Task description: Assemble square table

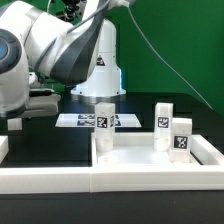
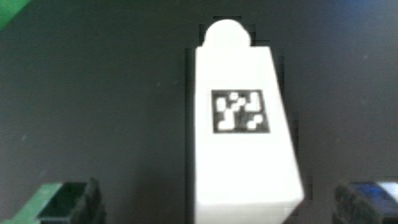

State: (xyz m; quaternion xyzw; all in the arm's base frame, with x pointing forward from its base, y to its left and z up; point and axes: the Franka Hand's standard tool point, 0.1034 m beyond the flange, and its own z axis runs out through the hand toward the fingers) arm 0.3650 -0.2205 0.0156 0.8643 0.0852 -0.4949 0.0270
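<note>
Next, my gripper grabs the white leg by its wide end [image 2: 247,200], which leaves the leg's pointed end free to fit into the table top.
In the wrist view a white leg [image 2: 240,125] with a black-and-white tag lies on the black surface, its pointed end away from the camera. My gripper [image 2: 217,205] is open and straddles its near end. One fingertip [image 2: 64,202] and the other [image 2: 370,200] stand clear of the leg's sides. In the exterior view the white tray-like top with a raised rim [image 1: 205,150] sits at the front right. Three tagged legs stand upright by it: one [image 1: 104,128] at its left rim and two [image 1: 164,120] [image 1: 181,138] further right. The hand itself is partly cut off at the exterior view's left.
A long white rail [image 1: 45,178] runs along the front edge of the black surface. The marker board [image 1: 90,120] lies flat behind the legs, before the robot base [image 1: 100,70]. The arm's white links [image 1: 40,50] fill the upper left.
</note>
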